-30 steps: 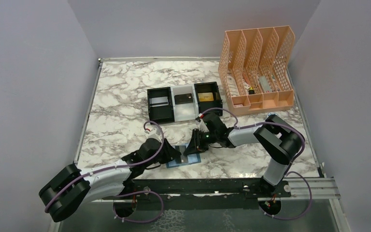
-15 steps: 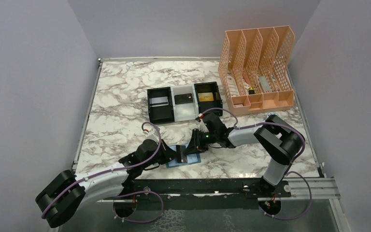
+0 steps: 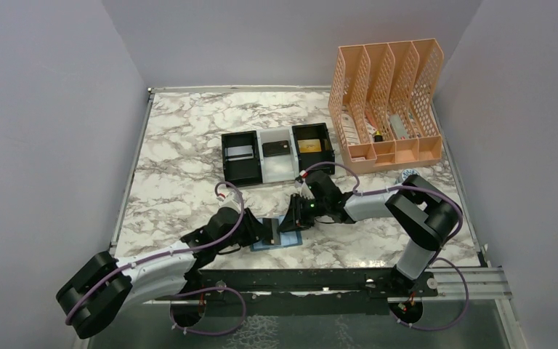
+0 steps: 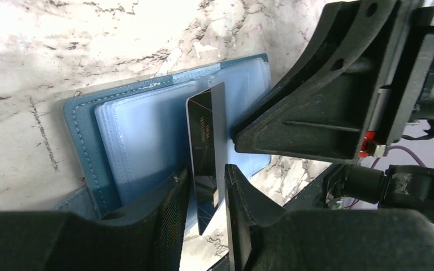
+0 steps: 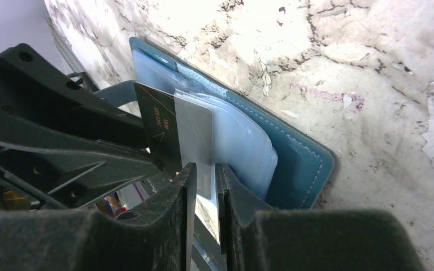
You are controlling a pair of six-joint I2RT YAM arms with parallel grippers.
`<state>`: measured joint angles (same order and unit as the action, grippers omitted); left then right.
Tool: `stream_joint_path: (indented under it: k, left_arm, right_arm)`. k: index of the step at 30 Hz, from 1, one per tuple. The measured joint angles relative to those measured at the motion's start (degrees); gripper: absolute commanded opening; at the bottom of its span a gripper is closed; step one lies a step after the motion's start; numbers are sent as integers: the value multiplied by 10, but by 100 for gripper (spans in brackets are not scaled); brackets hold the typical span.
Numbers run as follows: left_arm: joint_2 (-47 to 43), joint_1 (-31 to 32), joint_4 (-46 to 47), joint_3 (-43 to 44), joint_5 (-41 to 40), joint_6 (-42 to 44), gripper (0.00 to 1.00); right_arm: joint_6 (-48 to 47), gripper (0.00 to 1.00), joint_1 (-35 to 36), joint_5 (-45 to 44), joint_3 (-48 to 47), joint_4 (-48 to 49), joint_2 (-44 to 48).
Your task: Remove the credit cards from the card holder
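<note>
My left gripper should close, because the card runs down between both of its fingers and past them. Closing now would hold the black credit card.
The blue card holder (image 3: 261, 246) (image 4: 124, 141) (image 5: 299, 164) lies open on the marble near the front edge. My right gripper (image 5: 202, 166) (image 3: 288, 224) is nearly shut, with its fingertips at one of the holder's clear pocket leaves (image 5: 195, 130). A black credit card (image 4: 206, 135) (image 5: 155, 124) stands on edge beside that leaf. It sits between the jaws of my left gripper (image 4: 208, 169) (image 3: 270, 231), against one finger with a gap to the other, so that gripper is open. The two grippers face each other over the holder.
A black-and-white three-compartment tray (image 3: 276, 172) behind the holder has a silvery card (image 3: 239, 152), a black card (image 3: 276, 148) and a gold card (image 3: 310, 145). A peach file organizer (image 3: 389, 102) stands at the back right. Walls close in both sides.
The left arm's rear links swung slightly left and partly back. Both grippers stay at the card holder, and the right arm's rear links shifted slightly right.
</note>
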<state>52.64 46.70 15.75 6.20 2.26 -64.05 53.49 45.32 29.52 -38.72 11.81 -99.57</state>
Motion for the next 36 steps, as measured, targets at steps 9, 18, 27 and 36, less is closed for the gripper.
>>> stream_joint_path:
  k: [9, 18, 27, 36]
  left_arm:
    - [30, -1, 27, -1, 11, -10, 0]
    - [-97, -1, -137, 40, -49, 10, 0]
    - [-151, -2, -254, 105, -81, 67, 0]
    - [-117, -29, -214, 120, -31, 118, 0]
  right_arm:
    - [3, 21, 0, 0, 5, 10, 0]
    - [-20, 21, -1, -43, 1, -33, 29]
    - [-97, 32, -4, -51, 7, -53, 118]
    - [-144, 48, -21, -168, 5, -111, 248]
